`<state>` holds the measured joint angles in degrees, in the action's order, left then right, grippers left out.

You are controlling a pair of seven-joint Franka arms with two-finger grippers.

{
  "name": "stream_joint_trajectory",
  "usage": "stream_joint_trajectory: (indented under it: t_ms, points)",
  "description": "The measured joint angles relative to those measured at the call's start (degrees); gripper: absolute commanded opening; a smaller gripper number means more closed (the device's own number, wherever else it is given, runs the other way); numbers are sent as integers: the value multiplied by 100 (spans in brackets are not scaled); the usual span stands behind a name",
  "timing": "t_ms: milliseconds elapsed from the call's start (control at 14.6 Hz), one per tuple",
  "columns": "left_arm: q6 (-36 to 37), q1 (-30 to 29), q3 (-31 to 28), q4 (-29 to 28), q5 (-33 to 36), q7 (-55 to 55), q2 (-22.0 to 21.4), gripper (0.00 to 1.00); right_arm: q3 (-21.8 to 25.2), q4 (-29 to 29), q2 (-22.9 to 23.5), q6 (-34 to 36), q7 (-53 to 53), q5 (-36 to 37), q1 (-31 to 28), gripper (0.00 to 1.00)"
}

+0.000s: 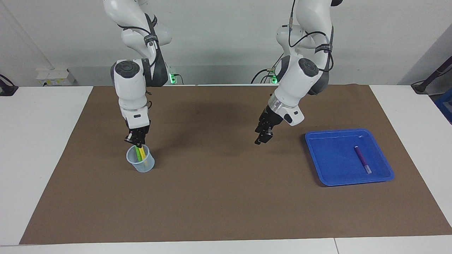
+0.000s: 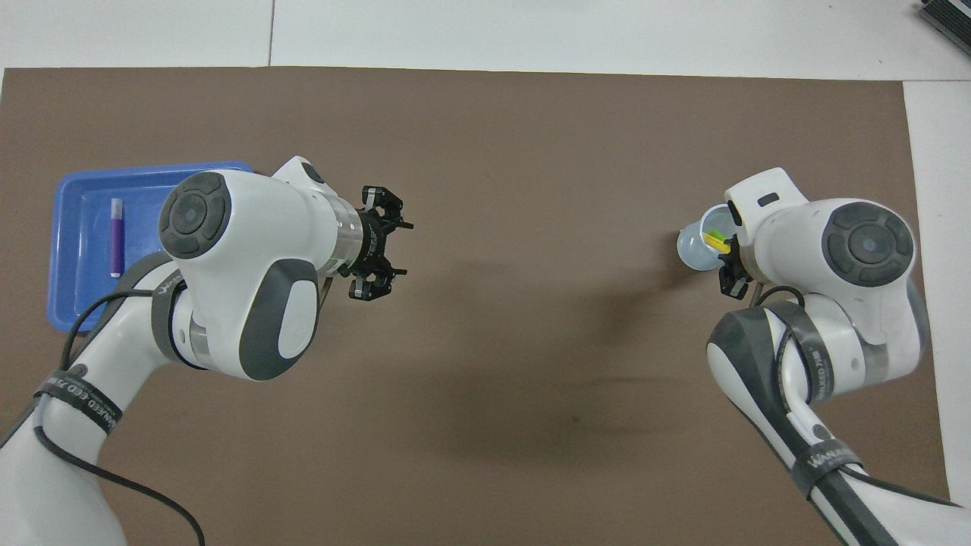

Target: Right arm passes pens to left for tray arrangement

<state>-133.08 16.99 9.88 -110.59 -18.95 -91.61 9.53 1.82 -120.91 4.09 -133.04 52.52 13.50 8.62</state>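
Note:
My left gripper grabs the pen by its lower body (image 2: 710,238) next, since the fingers of my right gripper already cover the yellow pen's top.
A small translucent cup (image 1: 143,166) stands on the brown mat toward the right arm's end of the table, with the yellow pen (image 1: 142,152) and the green pen (image 1: 137,156) upright in it. My right gripper (image 1: 138,144) is at the cup's mouth, shut on the top of the yellow pen. In the overhead view the right gripper (image 2: 730,267) partly covers the cup (image 2: 692,252). The purple pen (image 1: 362,159) lies in the blue tray (image 1: 319,165). My left gripper (image 1: 263,137) is open and empty over the mat beside the tray.
The brown mat (image 1: 226,197) covers most of the white table. The tray (image 2: 72,303), with the purple pen (image 2: 116,236) in it, sits at the left arm's end, partly hidden by the left arm in the overhead view, where the left gripper (image 2: 385,252) shows.

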Motion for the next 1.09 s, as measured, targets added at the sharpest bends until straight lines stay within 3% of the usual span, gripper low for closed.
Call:
stream_joint_trajectory:
  t_ms: [478,1093]
  points:
    - [-33,8,7,0,0,0,-2,68,1,516,-133,910,0,-2,0,11]
    - [-241,184,9,8,-1,-139,-8,70,37,1511,-656,2599,0,-296,-54,11]
